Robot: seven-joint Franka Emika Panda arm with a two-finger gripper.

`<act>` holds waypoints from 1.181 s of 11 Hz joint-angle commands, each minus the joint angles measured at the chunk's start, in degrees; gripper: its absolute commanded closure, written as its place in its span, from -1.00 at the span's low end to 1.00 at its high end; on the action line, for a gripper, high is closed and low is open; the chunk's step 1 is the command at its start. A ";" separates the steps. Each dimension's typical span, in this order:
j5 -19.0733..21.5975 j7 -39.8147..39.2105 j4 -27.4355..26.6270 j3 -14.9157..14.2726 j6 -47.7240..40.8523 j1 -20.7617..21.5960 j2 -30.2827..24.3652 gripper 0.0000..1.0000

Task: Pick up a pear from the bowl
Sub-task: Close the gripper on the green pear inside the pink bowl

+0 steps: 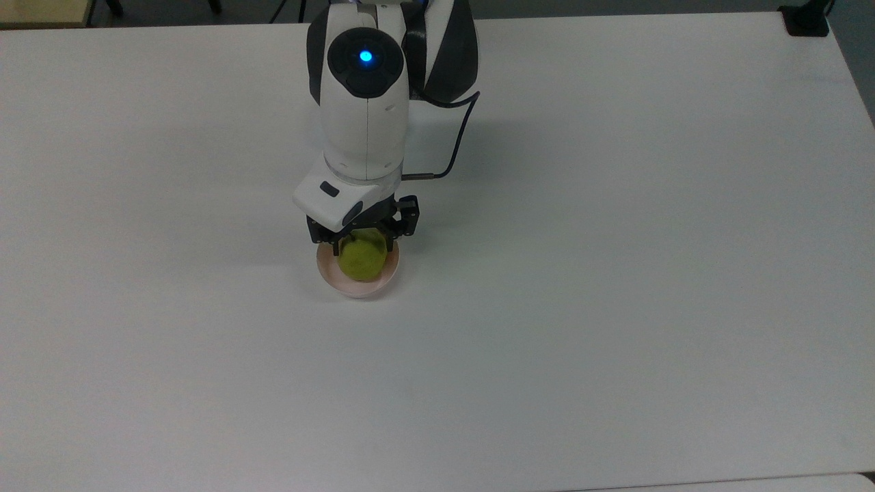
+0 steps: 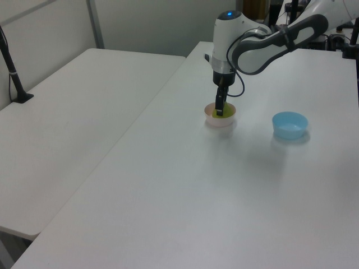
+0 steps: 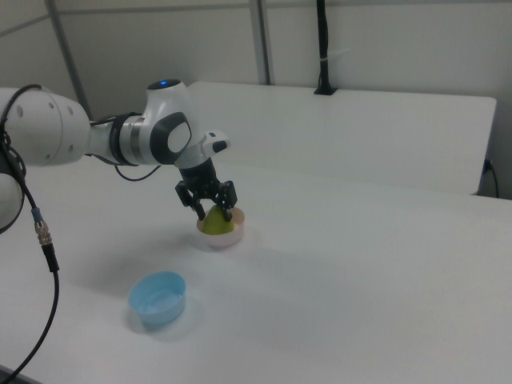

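My gripper grabs the pear by its narrow upper part (image 2: 229, 106) next, to pick it out of the pink bowl (image 2: 220, 121).
A yellow-green pear (image 1: 362, 261) sits in the small pale pink bowl (image 1: 355, 290) near the middle of the white table. My gripper (image 1: 363, 249) has come down over it from above, and one black finger stands on each side of the fruit, still spread apart. The gripper's body hides the pear's stem in the top view. In the right view the gripper (image 3: 214, 214) straddles the pear (image 3: 214, 224) just above the bowl (image 3: 221, 238). In the left view a dark finger (image 2: 219, 106) reaches down into the bowl (image 2: 220, 121).
A light blue bowl (image 2: 290, 124) stands on the table apart from the pink one, and in the right view this blue bowl (image 3: 158, 298) is nearer the camera. A second white table (image 2: 73, 95) adjoins this one. A black cable (image 1: 456, 147) hangs off the arm.
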 commanded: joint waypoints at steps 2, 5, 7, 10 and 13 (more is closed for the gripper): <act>-0.90 -0.66 0.26 -0.52 1.02 0.49 0.48 -0.48; -1.43 -0.66 0.26 -0.52 0.93 0.40 0.40 0.05; -1.43 -0.66 0.26 -0.52 0.32 0.49 0.22 0.28; -1.35 -1.01 0.35 -0.52 -1.34 0.23 -1.79 0.31; -0.56 -0.93 0.61 -0.43 -5.04 0.05 -5.22 0.31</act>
